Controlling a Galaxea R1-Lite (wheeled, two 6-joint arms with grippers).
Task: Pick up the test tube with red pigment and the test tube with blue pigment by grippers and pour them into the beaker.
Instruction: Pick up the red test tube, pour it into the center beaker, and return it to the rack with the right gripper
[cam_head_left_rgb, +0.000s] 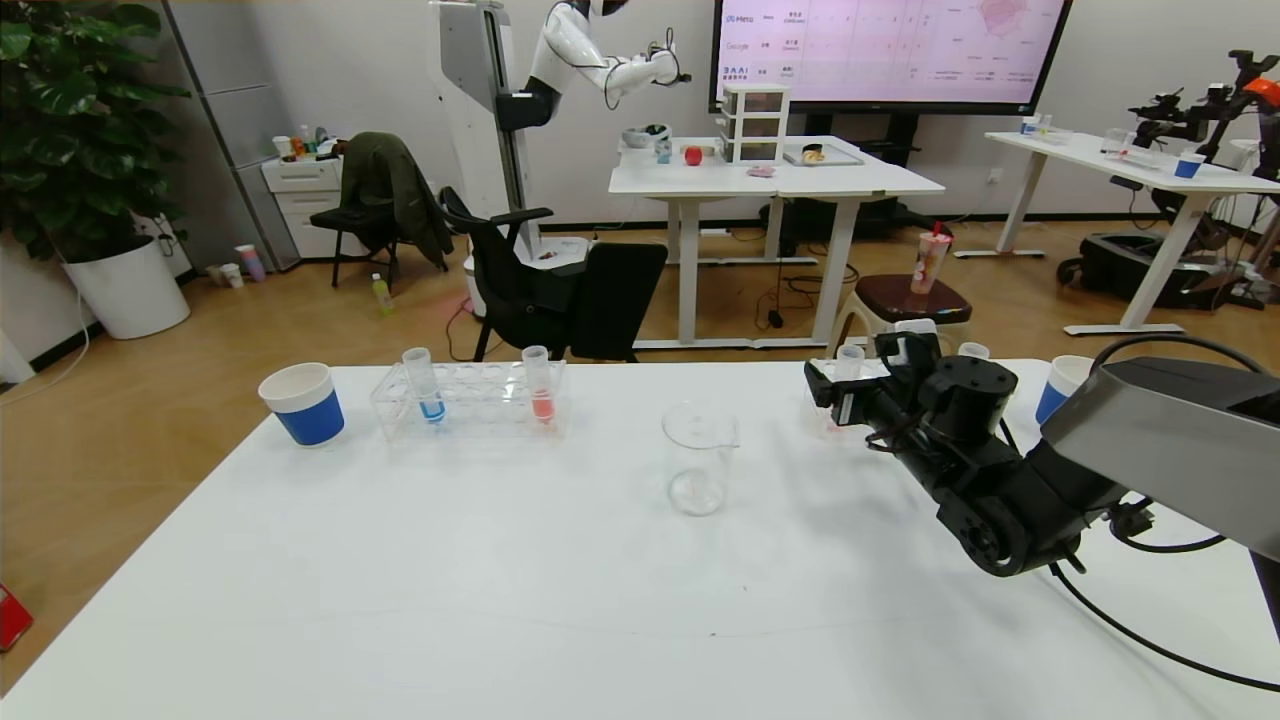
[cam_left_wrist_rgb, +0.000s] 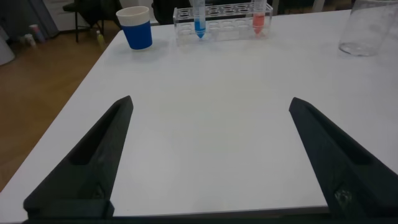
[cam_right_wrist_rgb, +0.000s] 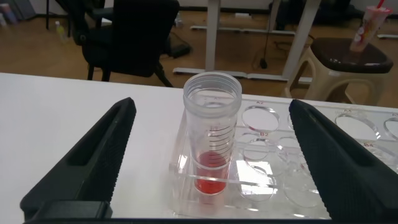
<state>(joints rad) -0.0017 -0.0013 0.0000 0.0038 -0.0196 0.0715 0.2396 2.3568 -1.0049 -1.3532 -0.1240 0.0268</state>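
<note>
My right gripper is to grip the test tube with red pigment next by its upper part below its rim (cam_right_wrist_rgb: 212, 127), because the clear rack closes around the test tube's lower half.
The test tube with red pigment (cam_right_wrist_rgb: 211, 137) stands upright in a clear rack (cam_right_wrist_rgb: 323, 155) at the right of the table; its top shows in the head view (cam_head_left_rgb: 850, 360). My right gripper (cam_right_wrist_rgb: 211, 106) is open, one finger on each side of this tube, not touching it; it also shows in the head view (cam_head_left_rgb: 832, 388). The test tube with blue pigment (cam_head_left_rgb: 428, 385) stands in the left rack (cam_head_left_rgb: 480, 402); it also shows in the left wrist view (cam_left_wrist_rgb: 199, 18). The beaker (cam_head_left_rgb: 698, 458) stands empty at mid-table. My left gripper (cam_left_wrist_rgb: 210, 102) is open and empty over bare table near the front.
A tube with paler salmon liquid (cam_head_left_rgb: 540, 392) stands in the left rack. White-and-blue paper cups stand at the far left (cam_head_left_rgb: 303, 402) and far right (cam_head_left_rgb: 1062, 385). Another tube top (cam_head_left_rgb: 972, 350) shows behind my right wrist.
</note>
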